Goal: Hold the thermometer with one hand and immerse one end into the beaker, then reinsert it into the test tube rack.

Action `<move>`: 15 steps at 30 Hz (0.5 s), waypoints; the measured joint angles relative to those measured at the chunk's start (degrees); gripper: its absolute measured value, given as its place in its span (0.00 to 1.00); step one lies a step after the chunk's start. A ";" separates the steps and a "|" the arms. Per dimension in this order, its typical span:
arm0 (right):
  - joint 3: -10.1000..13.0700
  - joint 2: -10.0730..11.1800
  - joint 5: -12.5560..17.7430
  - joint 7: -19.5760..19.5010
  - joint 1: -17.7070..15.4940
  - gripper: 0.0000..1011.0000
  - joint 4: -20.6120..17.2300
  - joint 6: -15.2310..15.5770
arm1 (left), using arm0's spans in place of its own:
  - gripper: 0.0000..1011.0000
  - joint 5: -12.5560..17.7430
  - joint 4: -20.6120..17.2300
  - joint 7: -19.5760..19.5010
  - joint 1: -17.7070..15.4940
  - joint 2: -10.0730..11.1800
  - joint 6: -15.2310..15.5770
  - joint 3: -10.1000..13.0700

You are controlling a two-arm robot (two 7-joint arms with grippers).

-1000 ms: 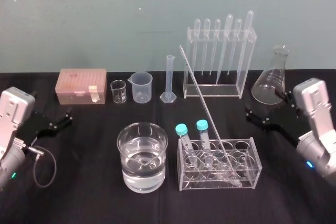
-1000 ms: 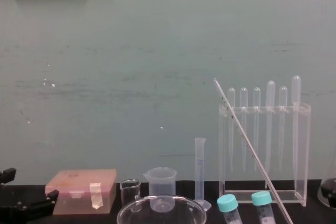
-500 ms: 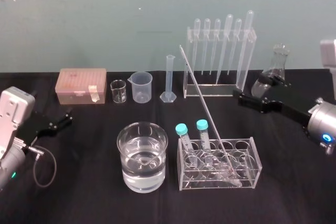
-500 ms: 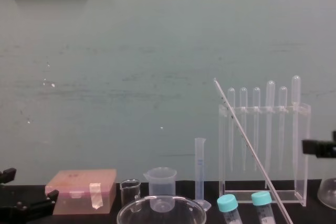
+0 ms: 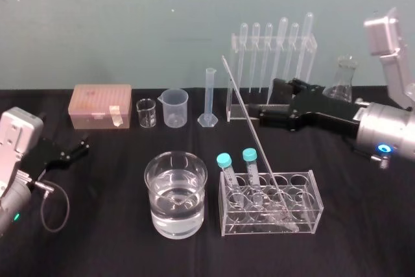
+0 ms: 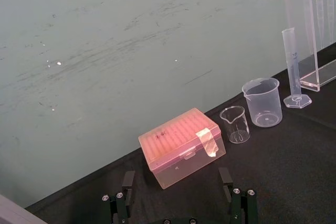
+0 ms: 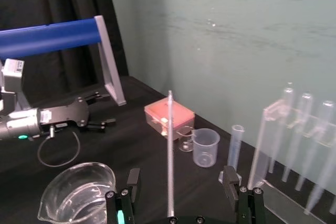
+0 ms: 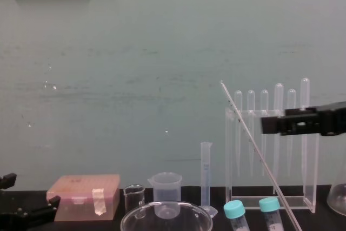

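The thermometer's lower end is down in the rack among capped tubes. My right gripper should next grab the thermometer by its bare upper part (image 8: 238, 113) (image 7: 170, 124).
The thermometer (image 5: 259, 147) is a long thin glass rod. Its lower end sits in the low clear test tube rack (image 5: 305, 215), and it leans up and to the left. My right gripper (image 5: 266, 100) hovers above the table just right of the rod's upper half, pointing left. In the right wrist view the right gripper (image 7: 181, 182) is open, and the thermometer (image 7: 169, 150) stands between its fingers without touching them. The wide glass beaker (image 5: 176, 170), part full of water, stands left of the rack. My left gripper (image 5: 74, 149) rests open at the table's left.
Two blue-capped tubes (image 5: 224, 160) stand in the rack. Along the back are a pink box (image 5: 102, 106), a tiny glass beaker (image 5: 146, 113), a plastic beaker (image 5: 175, 107), a graduated cylinder (image 5: 209, 98), a tall pipette stand (image 5: 272, 69) and a flask (image 5: 343, 82).
My right arm has risen from the table's right side and swung left, bringing its open gripper up to the thermometer. The left arm and all glassware have stayed put.
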 joint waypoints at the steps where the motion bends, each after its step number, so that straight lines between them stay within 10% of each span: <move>1: -0.54 -0.31 0.00 0.20 0.62 0.99 0.42 0.23 | 1.00 0.00 0.00 0.00 0.00 0.00 0.00 0.00; 15: -6.99 -5.08 -1.88 -0.69 7.55 0.99 5.54 2.09 | 1.00 0.00 0.00 0.00 0.00 0.00 0.00 0.00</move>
